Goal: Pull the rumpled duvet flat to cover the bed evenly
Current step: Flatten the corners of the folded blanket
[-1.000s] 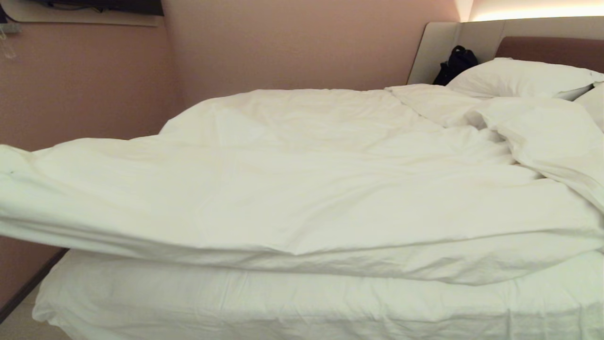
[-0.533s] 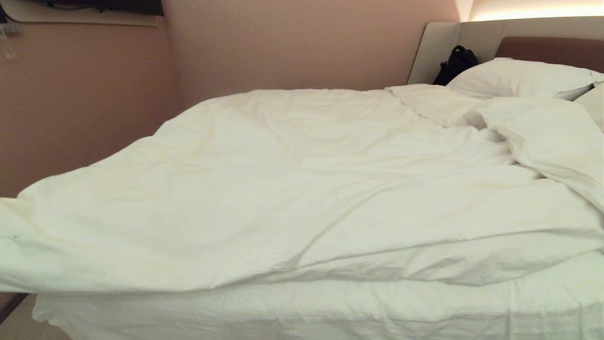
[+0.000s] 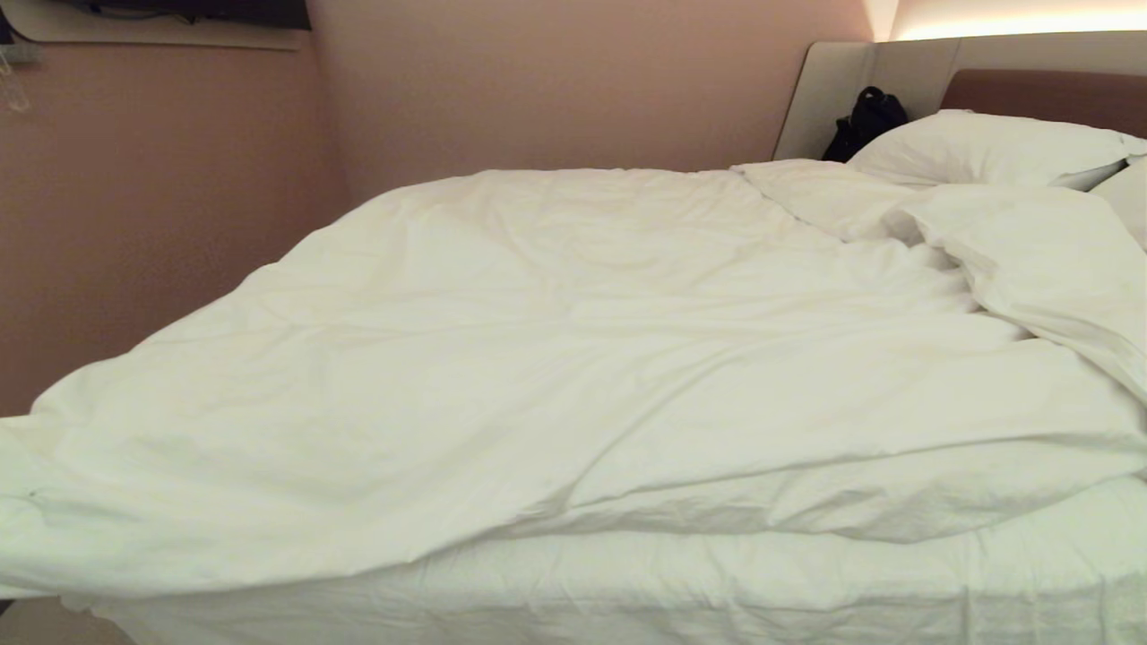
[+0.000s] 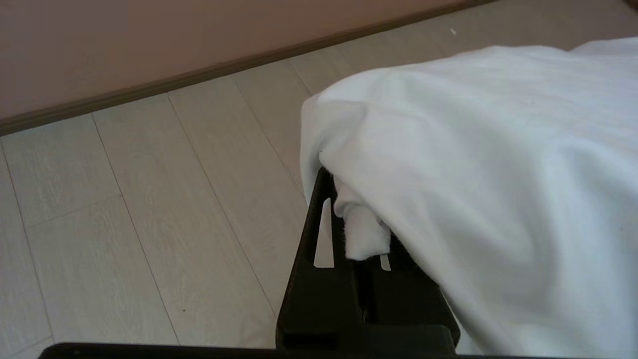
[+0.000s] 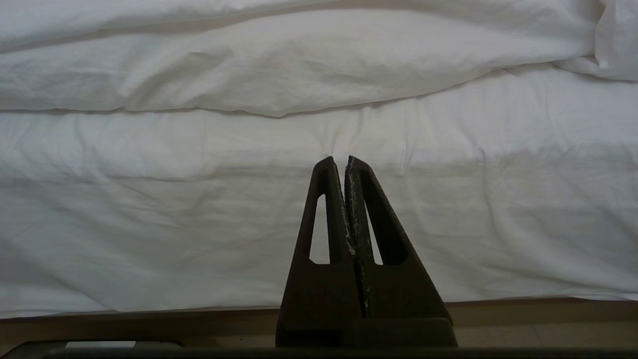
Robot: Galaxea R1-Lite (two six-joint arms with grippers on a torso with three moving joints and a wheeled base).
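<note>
The duvet's bunched lower edge (image 3: 409, 559) is high and leaves the side of the mattress showing. My left gripper should keep holding the duvet and pull it about 8 cm toward the near side of the bed, until it hangs further down over the near mattress corner (image 3: 118, 607), before letting go.
The puffy white duvet (image 3: 573, 358) lies across the bed (image 3: 717, 582), rumpled toward the pillow end on the right. Its near left corner hangs past the mattress corner. Neither gripper shows in the head view. In the left wrist view my left gripper (image 4: 349, 199) is shut on a pinched fold of the duvet (image 4: 473, 149), which drapes over one finger and hides its tip. In the right wrist view my right gripper (image 5: 344, 160) is shut on nothing and points at the sheeted side of the bed (image 5: 199, 199), below the duvet's edge (image 5: 299, 65).
White pillows (image 3: 986, 143) and a black bag (image 3: 865, 121) sit by the headboard (image 3: 1048, 90). A pink wall (image 3: 161, 179) runs close along the bed's left side. Pale plank floor (image 4: 149, 199) and a baseboard (image 4: 199, 75) lie beneath my left gripper.
The duvet's lifted left edge has come down and toward me. It now lies over the mattress's near left corner, where before it hung in the air above the sheet.
</note>
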